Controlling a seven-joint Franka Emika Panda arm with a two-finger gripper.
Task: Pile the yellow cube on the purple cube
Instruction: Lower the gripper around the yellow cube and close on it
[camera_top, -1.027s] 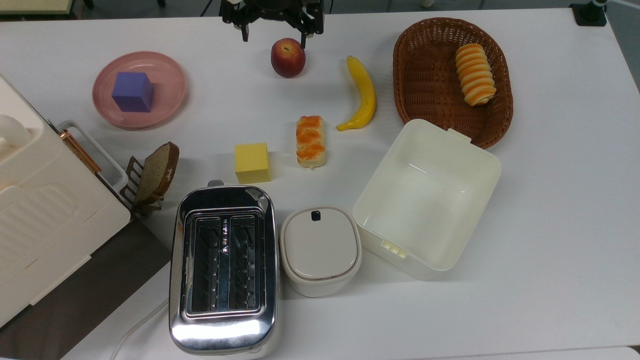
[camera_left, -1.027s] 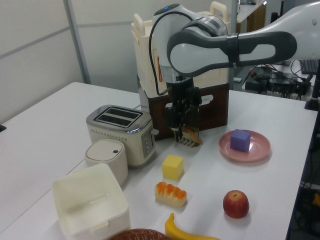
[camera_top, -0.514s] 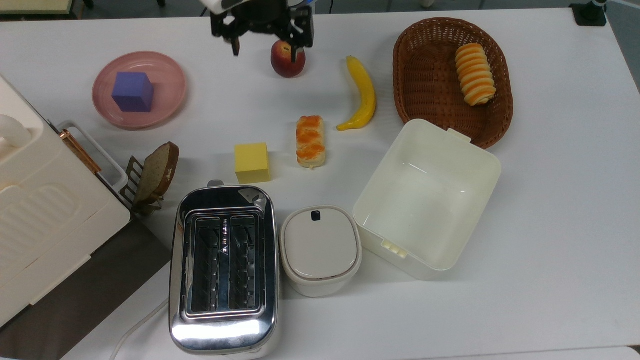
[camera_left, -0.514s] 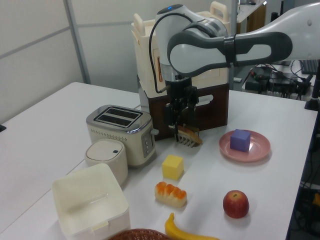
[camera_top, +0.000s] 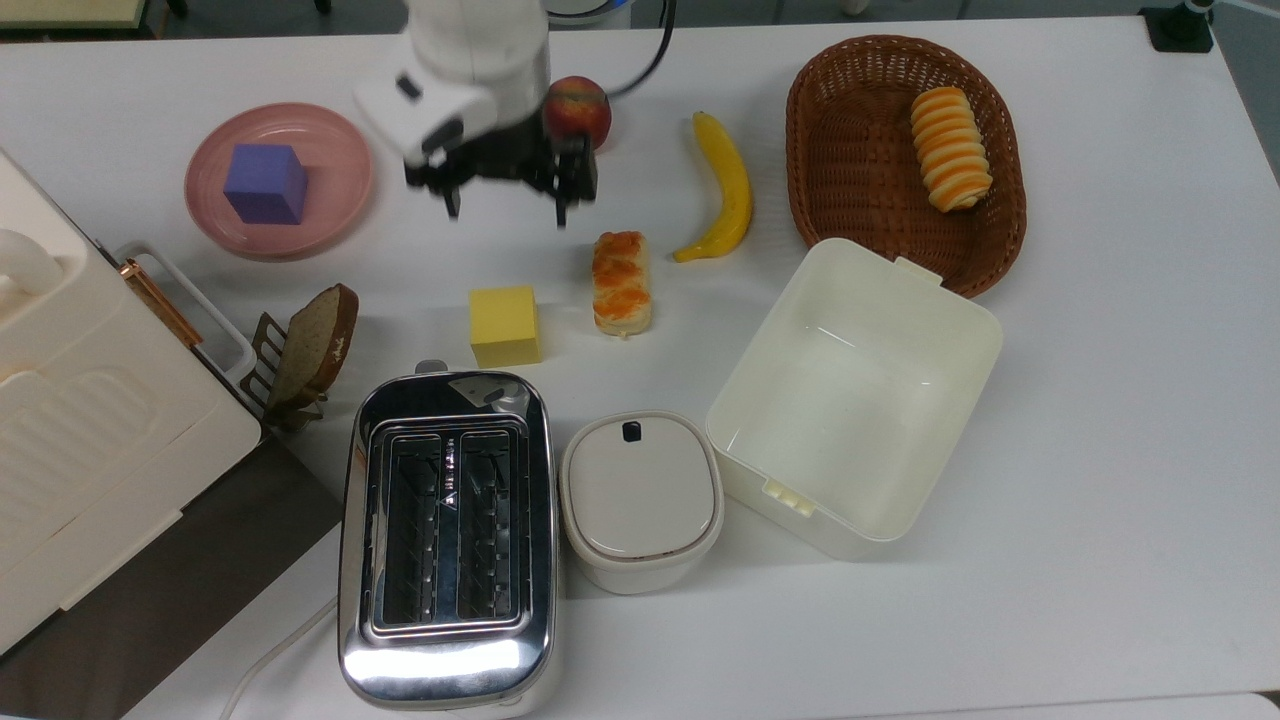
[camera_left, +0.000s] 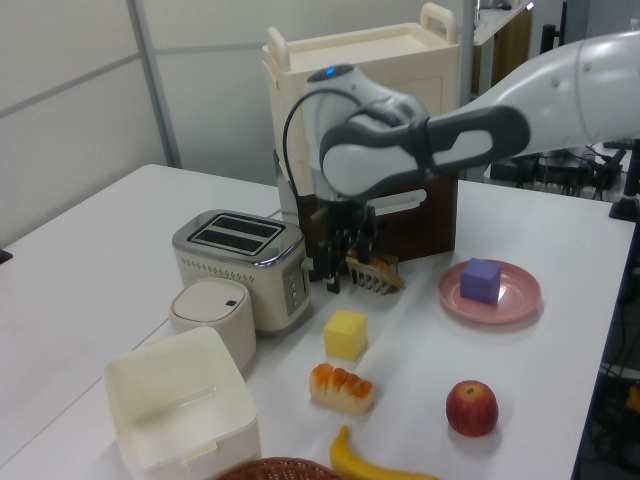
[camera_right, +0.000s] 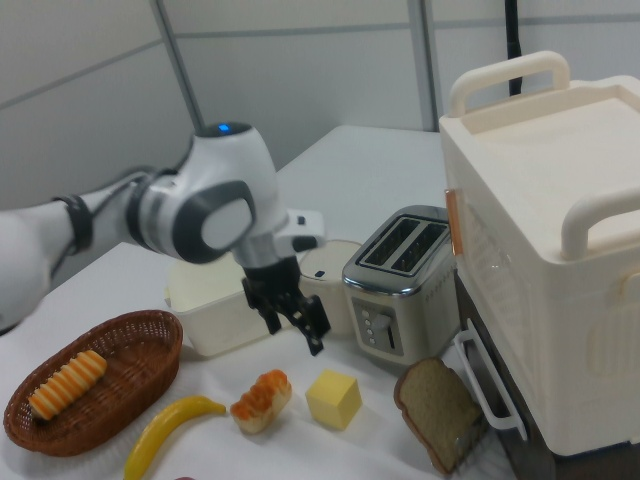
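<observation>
The yellow cube (camera_left: 346, 334) needs to be piled on the purple cube (camera_left: 480, 281). I should grab it next with my gripper by two opposite sides.
The yellow cube (camera_top: 505, 325) rests on the white table just above the toaster in the top view; it also shows as the yellow cube (camera_left: 346, 334) and the yellow cube (camera_right: 333, 398). Far to the top view's left, the purple cube (camera_top: 265, 183) sits on a pink plate (camera_top: 335, 150); the left view has the purple cube (camera_left: 481, 280) at its right. My gripper (camera_top: 507, 208) hangs open and empty in the air, above the yellow cube in the top view and apart from it. The gripper (camera_left: 347, 272) points down, as does the gripper (camera_right: 295, 335).
An apple (camera_top: 578, 105), a banana (camera_top: 722, 190) and an orange-topped pastry (camera_top: 621, 280) lie near the gripper. A toaster (camera_top: 447, 535), a lidded pot (camera_top: 641, 500), a cream bin (camera_top: 855, 395), a wicker basket (camera_top: 905, 160) and a toast slice in a rack (camera_top: 315, 340) ring the cube.
The arm has swung from the table's far edge beside the apple toward the yellow cube, downward in the top view. The gripper stayed open; no object moved.
</observation>
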